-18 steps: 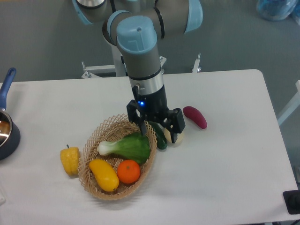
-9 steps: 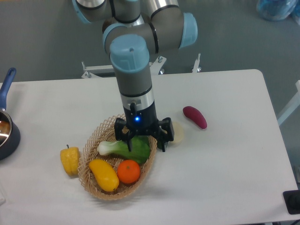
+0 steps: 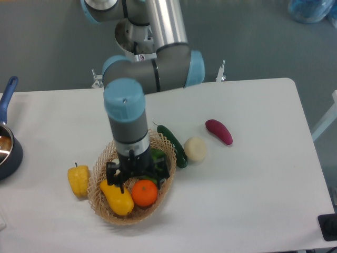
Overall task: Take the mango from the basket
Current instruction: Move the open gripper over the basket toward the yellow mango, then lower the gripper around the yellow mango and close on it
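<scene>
My gripper takes hold of the mango by its plump middle (image 3: 117,197) next, to lift the mango out of the wicker basket.
The mango (image 3: 117,198), glossy yellow-orange and oblong, lies in the front left of the wicker basket (image 3: 164,189). A round orange (image 3: 144,193) sits beside it on the right. My gripper (image 3: 138,175) hangs open over the middle of the basket, just behind the mango and the orange. Its left finger (image 3: 112,175) stands above the mango's far end, and whether it touches I cannot tell. Nothing is held between the fingers. The gripper hides most of a green leafy vegetable (image 3: 157,156) in the basket.
A yellow bell pepper (image 3: 78,180) lies on the table left of the basket. To the basket's right are a dark green cucumber (image 3: 174,146), a pale round vegetable (image 3: 195,149) and a purple eggplant (image 3: 218,132). A blue-handled pot (image 3: 6,153) sits at the left edge.
The arm has swung left and forward, from over the basket's far right rim to over its middle, close to the mango. The gripper stays open. The fruit has not moved.
</scene>
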Controlling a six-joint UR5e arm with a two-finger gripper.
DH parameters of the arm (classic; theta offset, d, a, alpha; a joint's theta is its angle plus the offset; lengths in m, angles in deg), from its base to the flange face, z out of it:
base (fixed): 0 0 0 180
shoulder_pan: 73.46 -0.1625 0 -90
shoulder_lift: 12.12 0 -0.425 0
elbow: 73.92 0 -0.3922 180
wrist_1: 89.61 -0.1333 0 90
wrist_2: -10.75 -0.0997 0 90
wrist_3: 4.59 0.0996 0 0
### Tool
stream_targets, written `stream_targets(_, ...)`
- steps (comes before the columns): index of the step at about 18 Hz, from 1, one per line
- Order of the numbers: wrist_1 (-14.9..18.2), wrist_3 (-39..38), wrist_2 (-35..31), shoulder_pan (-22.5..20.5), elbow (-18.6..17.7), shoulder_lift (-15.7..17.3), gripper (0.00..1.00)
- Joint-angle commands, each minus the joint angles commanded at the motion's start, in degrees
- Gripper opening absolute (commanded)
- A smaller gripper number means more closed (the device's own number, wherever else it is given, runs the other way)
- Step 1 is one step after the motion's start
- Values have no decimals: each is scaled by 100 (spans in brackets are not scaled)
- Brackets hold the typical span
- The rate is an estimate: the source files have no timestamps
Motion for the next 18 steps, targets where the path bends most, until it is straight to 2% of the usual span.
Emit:
stream_targets(8, -17, 421, 18, 97, -70, -115, 100)
stream_targets(12, -35, 343, 9, 106, -79, -211, 100)
stream_targets(18, -404, 185, 27, 106, -70, -431, 100)
